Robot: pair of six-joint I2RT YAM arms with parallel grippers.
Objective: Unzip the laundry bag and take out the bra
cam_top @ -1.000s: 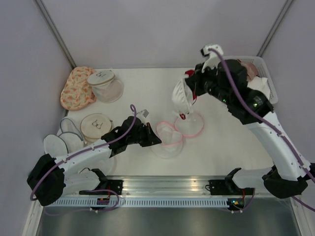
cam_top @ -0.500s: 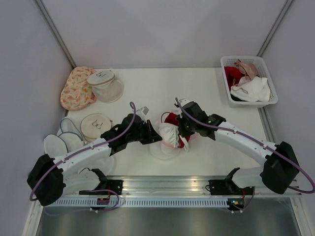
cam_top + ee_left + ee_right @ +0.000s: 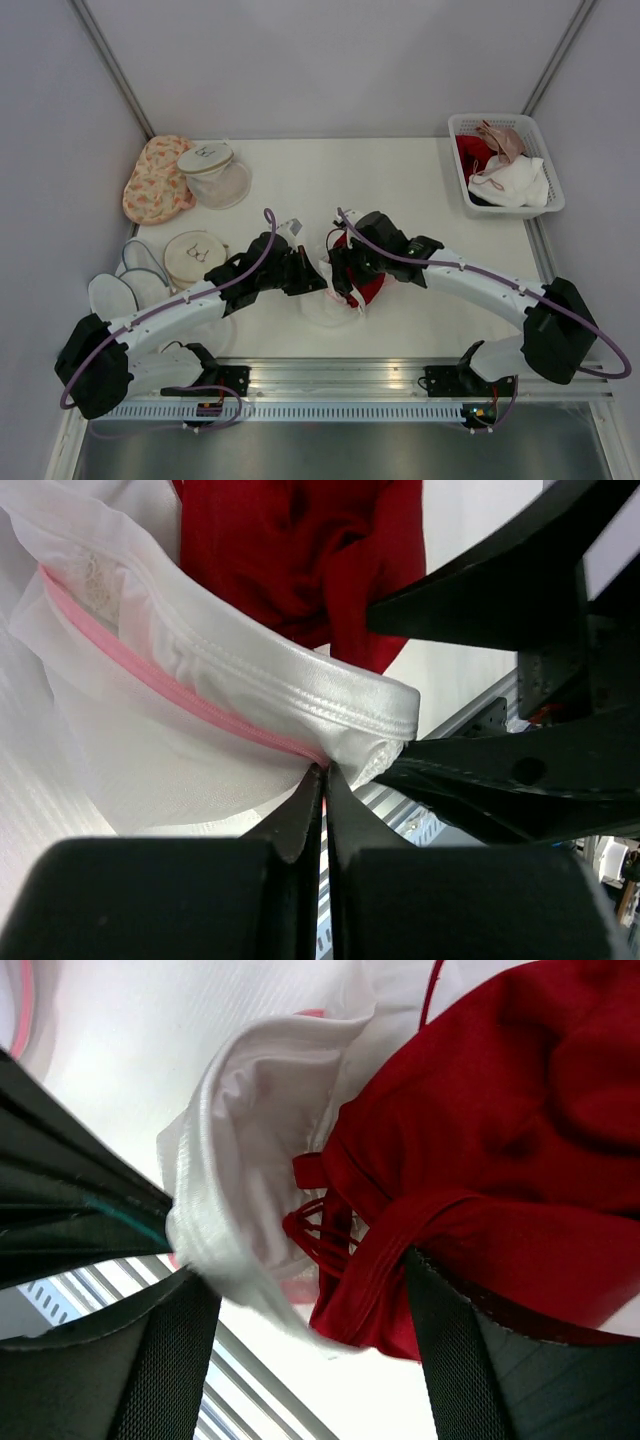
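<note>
The right gripper grabs the bra by its folded red edge (image 3: 354, 300) (image 3: 372, 1272) next, leaving the rest of its fabric free to come out of the bag.
The laundry bag (image 3: 322, 305), white mesh with a pink rim (image 3: 180, 695), lies mid-table. My left gripper (image 3: 316, 284) is shut on that rim, its tips (image 3: 325, 773) pinching the pink edge. A red bra and a white one are bunched at the bag's right side. In the left wrist view the white bra's band (image 3: 300, 690) lies over the rim with red fabric (image 3: 300, 550) above. My right gripper (image 3: 345, 278) stands open over the bras. In the right wrist view the red bra (image 3: 500, 1140) and white bra (image 3: 250, 1160) lie between its wide fingers (image 3: 310, 1272).
A white basket (image 3: 506, 121) with several garments stands at the back right. An orange floral pouch (image 3: 155, 182), a clear mesh dome (image 3: 215, 175), a round tan-topped bag (image 3: 195, 255) and flat white pieces (image 3: 125, 288) crowd the left side.
My right arm has come down from high at the back right, carrying the bras to the bag beside the left gripper, and its jaws have opened. The left gripper kept its hold.
</note>
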